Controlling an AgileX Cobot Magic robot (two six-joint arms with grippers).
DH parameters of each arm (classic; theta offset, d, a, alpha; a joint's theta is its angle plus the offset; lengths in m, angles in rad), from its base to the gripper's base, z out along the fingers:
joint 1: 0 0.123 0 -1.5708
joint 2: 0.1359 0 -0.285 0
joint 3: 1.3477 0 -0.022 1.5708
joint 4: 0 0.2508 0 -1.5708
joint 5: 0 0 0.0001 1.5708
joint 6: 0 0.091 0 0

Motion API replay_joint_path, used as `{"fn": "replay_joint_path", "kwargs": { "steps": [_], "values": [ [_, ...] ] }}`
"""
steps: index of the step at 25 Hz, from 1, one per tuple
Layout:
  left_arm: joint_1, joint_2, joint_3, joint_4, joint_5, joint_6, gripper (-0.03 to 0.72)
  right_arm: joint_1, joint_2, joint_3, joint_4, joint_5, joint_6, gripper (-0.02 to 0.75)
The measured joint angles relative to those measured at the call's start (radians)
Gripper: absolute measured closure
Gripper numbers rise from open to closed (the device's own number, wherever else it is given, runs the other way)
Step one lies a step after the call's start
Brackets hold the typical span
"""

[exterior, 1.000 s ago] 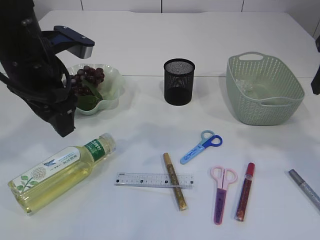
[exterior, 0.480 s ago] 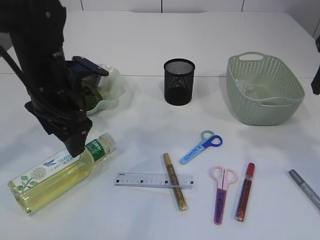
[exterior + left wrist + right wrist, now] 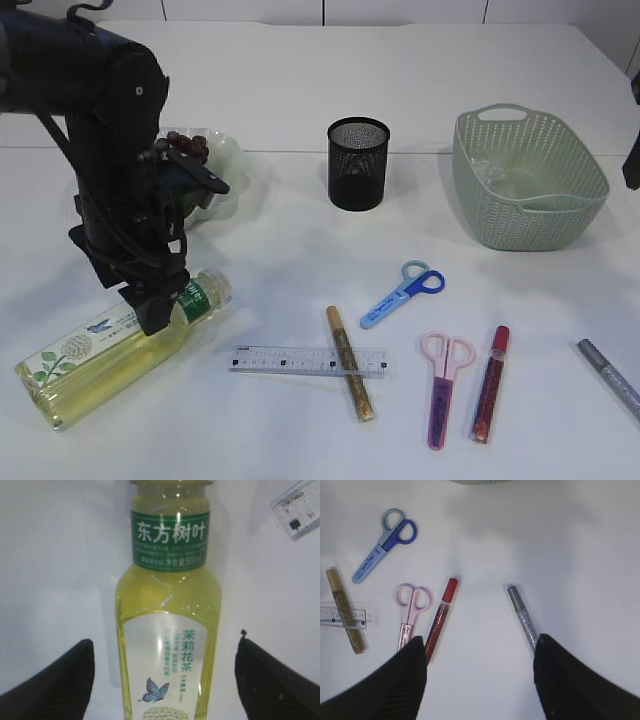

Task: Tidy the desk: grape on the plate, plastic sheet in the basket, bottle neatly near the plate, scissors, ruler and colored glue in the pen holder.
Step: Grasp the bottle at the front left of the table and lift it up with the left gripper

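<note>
My left gripper grabs the bottle by its shoulder next, just below the green neck label, since the bottle lies on its side with that part under my open fingers.
A bottle of yellow tea lies on its side at the front left. My left gripper is open right above it; in the left wrist view its fingers straddle the bottle without touching. Grapes lie on the pale green plate behind the arm. Blue scissors, pink scissors, a ruler, gold glue, red glue and silver glue lie in front. The plastic sheet is in the basket. My right gripper is open and empty above the table.
The black mesh pen holder stands upright at the middle back. The right arm shows only at the right edge of the exterior view. The ruler's end shows in the left wrist view.
My left arm has come down towards the bottle, its open gripper now over the bottle's neck end. The right arm has not moved.
</note>
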Motion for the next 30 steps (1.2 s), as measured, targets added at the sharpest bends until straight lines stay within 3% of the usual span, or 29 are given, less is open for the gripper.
{"fn": "replay_joint_path", "kwargs": {
  "steps": [20, 30],
  "values": [
    [0.000, 0.103, 0.000, 0.011, -0.060, 0.018, 0.086, 0.000, 0.000, 0.000, 0.000, 0.000, -0.006, 0.214],
    [0.039, 0.138, -0.002, -0.010, -0.077, 0.018, 0.097, 0.000, 0.000, 0.000, -0.010, 0.000, -0.010, 0.214]
  ]
}}
